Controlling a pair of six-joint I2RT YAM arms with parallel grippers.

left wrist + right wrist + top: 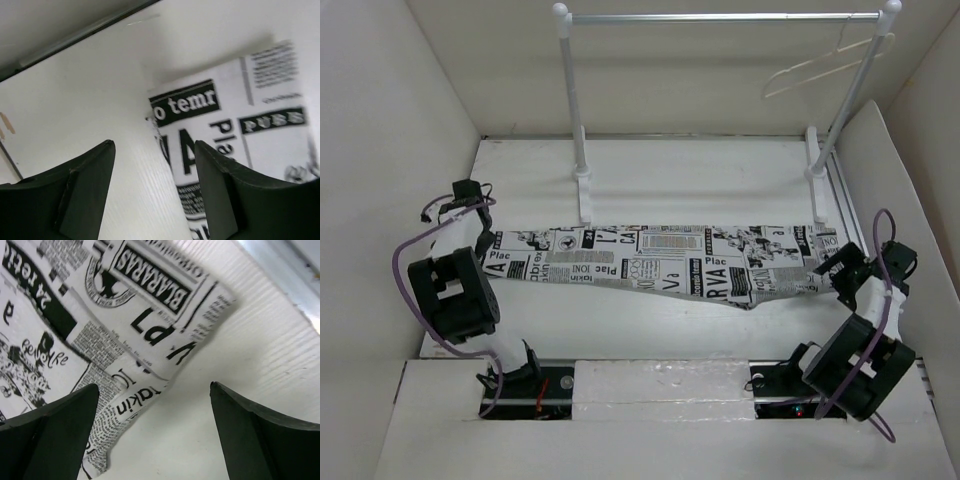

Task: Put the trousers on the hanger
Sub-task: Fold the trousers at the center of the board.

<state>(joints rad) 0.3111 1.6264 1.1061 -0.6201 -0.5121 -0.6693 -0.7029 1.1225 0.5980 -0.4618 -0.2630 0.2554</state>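
Note:
My right gripper will next take hold of the trousers' folded corner (830, 268) at their hanger-side end, so that it can fold that end over for the hanger (820, 65).
The trousers (660, 262), white with black newspaper print, lie flat across the table in front of the rail. The cream hanger (820, 65) hangs by its hook at the right end of the rail. My left gripper (485, 238) is open just above the trousers' left end; in the left wrist view (154, 145) the fabric edge (220, 130) lies between the fingers, under the right one. My right gripper (832, 268) is open at the trousers' right end; in the right wrist view (154, 386) the folded fabric corner (125, 355) reaches in from the left finger.
The metal rail (720, 17) on two white posts (575, 110) stands at the back, its feet just behind the trousers. White walls close in on both sides. A white foam ledge (660, 385) runs along the near edge by the arm bases.

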